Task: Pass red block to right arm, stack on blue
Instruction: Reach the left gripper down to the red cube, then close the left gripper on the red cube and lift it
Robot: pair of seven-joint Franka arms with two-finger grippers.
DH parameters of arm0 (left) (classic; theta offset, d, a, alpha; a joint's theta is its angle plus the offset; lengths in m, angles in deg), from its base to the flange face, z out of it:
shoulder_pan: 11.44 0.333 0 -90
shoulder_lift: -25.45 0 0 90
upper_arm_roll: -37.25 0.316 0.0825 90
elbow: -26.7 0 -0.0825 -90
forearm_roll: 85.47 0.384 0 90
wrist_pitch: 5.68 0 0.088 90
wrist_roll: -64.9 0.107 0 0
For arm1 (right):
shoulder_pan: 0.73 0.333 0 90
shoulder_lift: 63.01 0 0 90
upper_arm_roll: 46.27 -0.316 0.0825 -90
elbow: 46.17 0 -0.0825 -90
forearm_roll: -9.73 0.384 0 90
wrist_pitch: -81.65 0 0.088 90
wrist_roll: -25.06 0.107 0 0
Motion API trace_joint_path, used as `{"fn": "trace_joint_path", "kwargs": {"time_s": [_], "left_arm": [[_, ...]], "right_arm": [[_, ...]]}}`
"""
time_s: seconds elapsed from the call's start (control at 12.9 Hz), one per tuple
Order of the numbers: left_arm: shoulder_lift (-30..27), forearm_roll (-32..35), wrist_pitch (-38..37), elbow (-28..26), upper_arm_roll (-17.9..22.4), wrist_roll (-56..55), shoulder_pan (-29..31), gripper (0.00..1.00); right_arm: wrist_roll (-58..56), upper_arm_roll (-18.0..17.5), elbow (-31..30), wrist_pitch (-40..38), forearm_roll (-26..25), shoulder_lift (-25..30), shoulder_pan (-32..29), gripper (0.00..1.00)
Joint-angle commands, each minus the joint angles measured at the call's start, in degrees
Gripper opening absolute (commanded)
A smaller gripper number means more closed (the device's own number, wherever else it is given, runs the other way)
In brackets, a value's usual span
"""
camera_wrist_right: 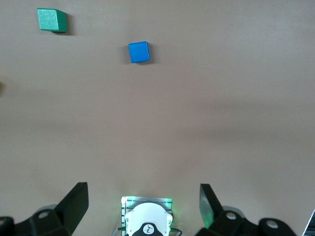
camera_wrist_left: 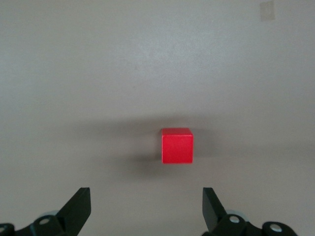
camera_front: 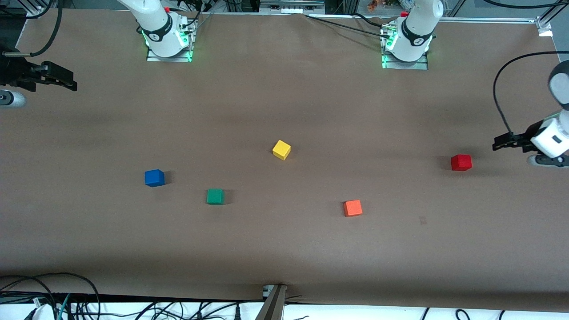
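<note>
The left gripper grabs the sides of the red block point(camera_front: 461, 162) next, to pass it to my right arm for stacking on blue.
The red block point(camera_front: 461, 162) sits on the brown table toward the left arm's end. It also shows in the left wrist view point(camera_wrist_left: 177, 146), apart from the fingers. My left gripper point(camera_front: 501, 144) hangs over the table just beside the red block, open and empty point(camera_wrist_left: 145, 199). The blue cube point(camera_front: 154, 178) sits toward the right arm's end and shows in the right wrist view point(camera_wrist_right: 139, 52). My right gripper point(camera_front: 70, 83) is open and empty point(camera_wrist_right: 142, 191), over the table edge at the right arm's end, well away from the blue cube.
A green cube point(camera_front: 215, 196) lies beside the blue one, a little nearer the front camera. A yellow cube point(camera_front: 281, 150) sits mid-table. A lighter orange-red cube point(camera_front: 353, 208) lies between the green cube and the red block. Cables run along the front edge point(camera_front: 133, 306).
</note>
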Motion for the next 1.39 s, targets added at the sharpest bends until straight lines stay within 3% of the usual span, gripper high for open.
{"fn": "trace_joint_path", "kwargs": {"time_s": [0.0, 0.23, 0.54, 1.31], "left_arm": [[-1.09, 0.48, 10.44, -8.52, -0.94, -3.76, -0.22, 1.0], [2.42, 0.48, 19.96, -12.32, -1.65, -5.36, -0.4, 1.0], [8.21, 0.83, 28.74, -12.42, -3.14, -4.4, 0.12, 1.0], [13.5, 1.36, 32.28, -12.77, -3.14, -1.93, 0.31, 1.0]], "right_arm": [[-0.86, -0.36, 0.63, 0.12, -0.37, -0.37, -0.25, 1.0], [-0.86, -0.27, 0.89, 0.12, -0.37, -0.54, -0.34, 1.0], [-0.78, -0.45, 0.89, 0.47, -0.28, -0.63, -0.25, 1.0], [-0.78, -0.36, 0.89, 0.56, -0.28, -0.72, -0.25, 1.0]]}}
